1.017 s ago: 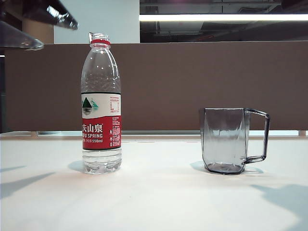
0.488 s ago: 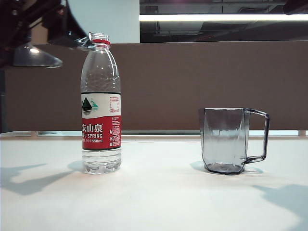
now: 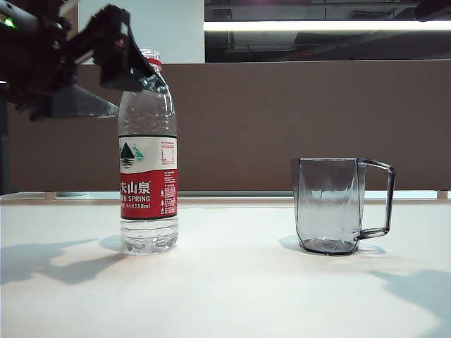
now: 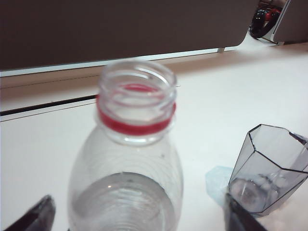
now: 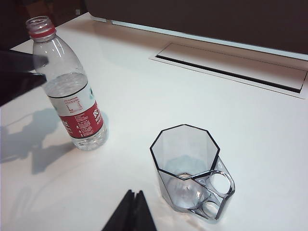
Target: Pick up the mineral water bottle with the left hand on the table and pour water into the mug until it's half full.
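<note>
My left gripper should grab the bottle by its straight-sided upper label next, because the bottle's shoulder slopes in toward the bottle's opening.
The mineral water bottle stands upright and uncapped on the white table, left of centre, partly filled. My left gripper hangs open at the bottle's shoulder, one finger on each side. In the left wrist view the bottle fills the gap between the fingers of the left gripper, with space on both sides. The smoky grey mug stands empty to the right, handle facing right. My right gripper is shut and empty above the table near the mug, with the bottle farther off.
A brown partition runs behind the table. A long cable slot is set into the tabletop beyond the mug. The left arm's dark body reaches in beside the bottle.
The left arm has come down from the upper left toward the bottle; its open fingers now straddle the bottle's shoulder. Bottle and mug have not moved; the right arm has moved only slightly.
</note>
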`<state>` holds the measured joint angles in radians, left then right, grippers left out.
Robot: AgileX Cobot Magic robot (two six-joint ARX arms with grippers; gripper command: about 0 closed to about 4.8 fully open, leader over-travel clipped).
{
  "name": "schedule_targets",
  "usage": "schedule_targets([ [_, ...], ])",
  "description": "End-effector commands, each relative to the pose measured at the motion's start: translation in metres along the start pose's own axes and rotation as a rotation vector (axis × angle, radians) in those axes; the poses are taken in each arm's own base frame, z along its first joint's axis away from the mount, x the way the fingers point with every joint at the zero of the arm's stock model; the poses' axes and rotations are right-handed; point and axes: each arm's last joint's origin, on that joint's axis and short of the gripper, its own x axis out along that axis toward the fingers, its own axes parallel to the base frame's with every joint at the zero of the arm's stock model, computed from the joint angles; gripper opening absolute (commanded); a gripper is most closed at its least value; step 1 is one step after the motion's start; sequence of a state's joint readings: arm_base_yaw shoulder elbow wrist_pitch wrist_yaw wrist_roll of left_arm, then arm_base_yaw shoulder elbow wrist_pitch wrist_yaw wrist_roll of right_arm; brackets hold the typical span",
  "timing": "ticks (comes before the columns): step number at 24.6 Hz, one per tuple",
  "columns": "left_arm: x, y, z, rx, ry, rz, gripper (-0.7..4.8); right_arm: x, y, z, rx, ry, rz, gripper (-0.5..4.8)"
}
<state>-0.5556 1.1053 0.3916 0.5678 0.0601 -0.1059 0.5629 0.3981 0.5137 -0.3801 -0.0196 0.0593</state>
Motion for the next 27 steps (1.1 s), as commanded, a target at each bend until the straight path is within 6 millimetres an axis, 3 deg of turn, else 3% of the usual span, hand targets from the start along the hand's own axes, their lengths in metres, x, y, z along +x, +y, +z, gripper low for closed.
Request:
schedule_targets([
  [1, 0.007, 0.001, -0.003, 0.002, -0.007, -0.002, 4.79, -0.001, 0.0, 0.004, -0.001, -0.026, 0.004, -0.09],
  [12, 0.033, 0.005, -0.028, -0.001, 0.017, -0.002, 4.79, -0.001, 0.0, 0.004, -0.001, -0.026, 0.008, -0.09],
  [27, 0.045, 0.007, -0.043, -0.004, 0.006, -0.003, 4.79, -0.001, 0.0, 0.004, -0.001, -0.026, 0.008, -0.09],
])
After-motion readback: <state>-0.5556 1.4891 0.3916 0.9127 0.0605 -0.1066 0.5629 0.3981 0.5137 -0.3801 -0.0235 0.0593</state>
